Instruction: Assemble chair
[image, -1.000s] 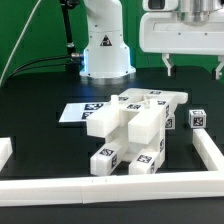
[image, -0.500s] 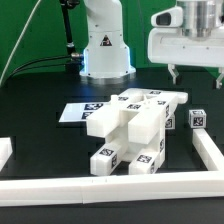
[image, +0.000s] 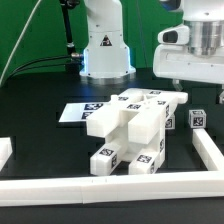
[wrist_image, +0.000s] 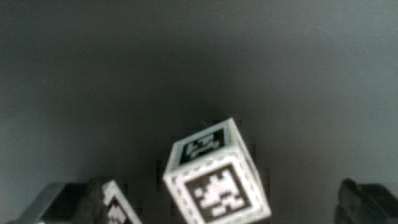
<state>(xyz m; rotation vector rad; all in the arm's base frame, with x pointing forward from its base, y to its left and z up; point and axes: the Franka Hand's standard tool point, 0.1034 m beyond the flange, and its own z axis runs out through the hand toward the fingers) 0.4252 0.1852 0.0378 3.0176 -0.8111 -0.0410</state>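
The small loose white cube (image: 197, 118) has to be added to the partly joined chair (image: 130, 125), so my gripper will grab the cube by its opposite sides next.
The partly joined chair (image: 130, 125) stands mid-table, matte-white blocks with marker tags stacked and slotted together. A small loose white cube (image: 197, 118) with tags sits on the black table just to the exterior view's right of it. My gripper (image: 200, 94) hangs open above that cube, apart from it and holding nothing. In the wrist view the cube (wrist_image: 215, 170) lies tilted between my two dark fingertips (wrist_image: 79, 203), with my gripper (wrist_image: 222, 208) wide around it. Another tagged white edge (wrist_image: 121, 206) shows beside one finger.
The marker board (image: 78, 113) lies flat behind the chair on the exterior view's left. A white border rail (image: 110, 186) runs along the front and up the exterior view's right side (image: 208, 150). The robot base (image: 105, 45) stands at the back.
My gripper has moved toward the exterior view's right and come down, now sitting over the small cube. Its jaws stayed open. The chair parts have not moved.
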